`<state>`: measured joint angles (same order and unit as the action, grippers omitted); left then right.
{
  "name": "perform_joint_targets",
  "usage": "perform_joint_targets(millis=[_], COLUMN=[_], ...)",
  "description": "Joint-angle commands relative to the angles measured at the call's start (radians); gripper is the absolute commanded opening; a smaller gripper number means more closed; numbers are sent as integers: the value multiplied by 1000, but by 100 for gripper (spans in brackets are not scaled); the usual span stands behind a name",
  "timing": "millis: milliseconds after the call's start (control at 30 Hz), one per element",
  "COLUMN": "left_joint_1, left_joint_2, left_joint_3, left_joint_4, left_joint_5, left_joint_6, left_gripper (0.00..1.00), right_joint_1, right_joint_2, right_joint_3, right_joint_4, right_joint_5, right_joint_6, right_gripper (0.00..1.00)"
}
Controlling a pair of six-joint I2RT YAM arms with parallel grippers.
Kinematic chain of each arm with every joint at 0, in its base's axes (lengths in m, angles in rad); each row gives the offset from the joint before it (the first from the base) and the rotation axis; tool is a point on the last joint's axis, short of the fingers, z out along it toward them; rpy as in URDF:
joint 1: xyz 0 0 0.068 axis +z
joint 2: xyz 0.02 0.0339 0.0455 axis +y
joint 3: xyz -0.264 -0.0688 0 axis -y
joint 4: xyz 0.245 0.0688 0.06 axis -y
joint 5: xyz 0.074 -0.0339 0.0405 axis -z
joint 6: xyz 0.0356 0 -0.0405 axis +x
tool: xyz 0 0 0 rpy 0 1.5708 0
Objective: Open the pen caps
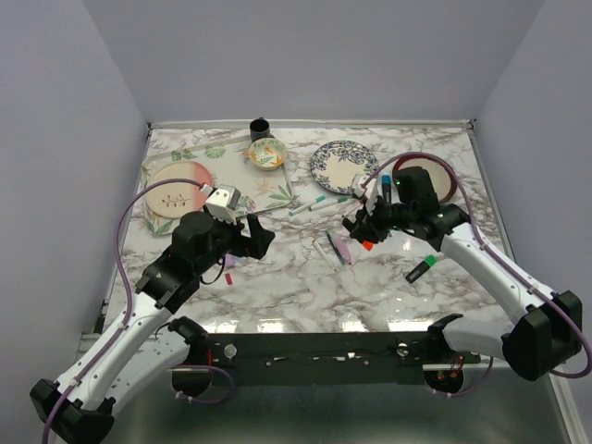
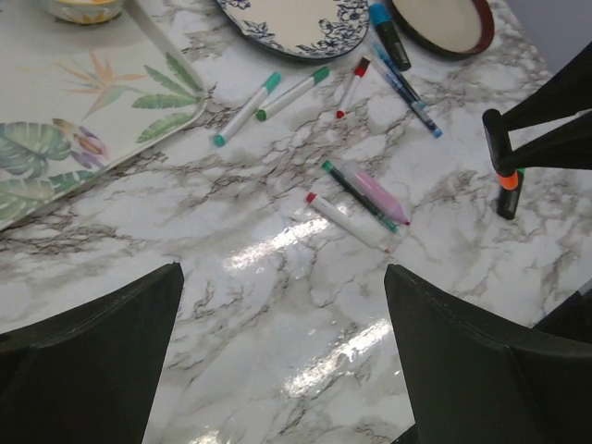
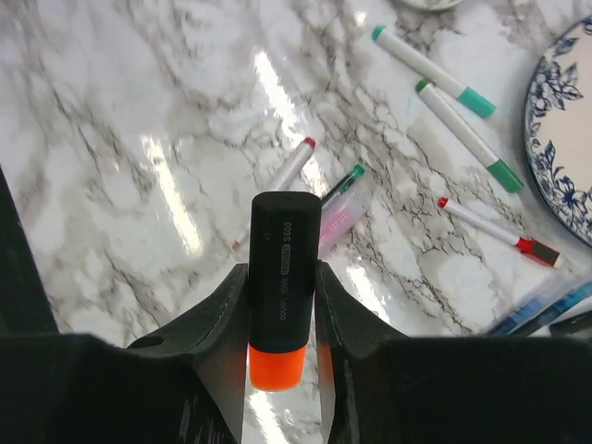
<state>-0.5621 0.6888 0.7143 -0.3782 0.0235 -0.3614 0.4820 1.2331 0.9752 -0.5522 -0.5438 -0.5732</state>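
Note:
My left gripper should grab the black highlighter's orange part, its orange cap [image 3: 277,366], next; my right gripper gets the black body for uncapping.
My right gripper [image 3: 281,277] is shut on a stubby black highlighter [image 3: 284,242], held above the table. Its orange cap [image 3: 277,366] is on and points back toward the wrist. In the top view this gripper [image 1: 363,229] hovers mid-table, and it also shows in the left wrist view [image 2: 541,139]. My left gripper [image 2: 282,361] is open and empty over bare marble, left of centre [image 1: 255,237]. Uncapped pens lie between the arms: a red-tipped one [image 2: 347,222], a green one [image 2: 359,196] and a lilac one [image 2: 381,196]. A green highlighter [image 1: 421,269] lies to the right.
More pens lie near the blue floral plate [image 1: 326,159]: two teal-green [image 2: 245,109], a red [image 2: 351,85], blue ones [image 2: 407,92], a blue highlighter [image 2: 388,32]. A leaf-print tray [image 1: 277,190] with a pink plate [image 1: 178,185], a bowl [image 1: 266,154], a black cup [image 1: 260,129], and a dark-rimmed plate [image 1: 440,190] stand behind.

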Motion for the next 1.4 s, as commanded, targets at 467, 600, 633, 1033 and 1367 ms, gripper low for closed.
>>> perform_joint_targets(millis=[467,600,633,1033,1367], left_joint_1=[-423,-453,-461,-515,-555], left_joint_2=[428,647,681,1045,1080], left_joint_3=[-76,37,63,448,527], left_joint_4=[597,685,694,429,269], left_joint_5=[-114,-131,-131,-255,-344], left_joint_6=[-355,-390,-390,-450,-424], left_gripper=[99,95,95,56,52], right_joint_1=[-399,-399,-399,-399,-404], right_joint_2=[-95,-52,-49,-61,-66], right_joint_3=[-300,-328,-332,-334,-334], right_joint_4=[535,589,597,601,597], right_joint_5=[-237,-260,-258,-251,-196], right_joint_6=[1108,1171,1179,1202,1202], right_gripper=[1,1,1,1,1])
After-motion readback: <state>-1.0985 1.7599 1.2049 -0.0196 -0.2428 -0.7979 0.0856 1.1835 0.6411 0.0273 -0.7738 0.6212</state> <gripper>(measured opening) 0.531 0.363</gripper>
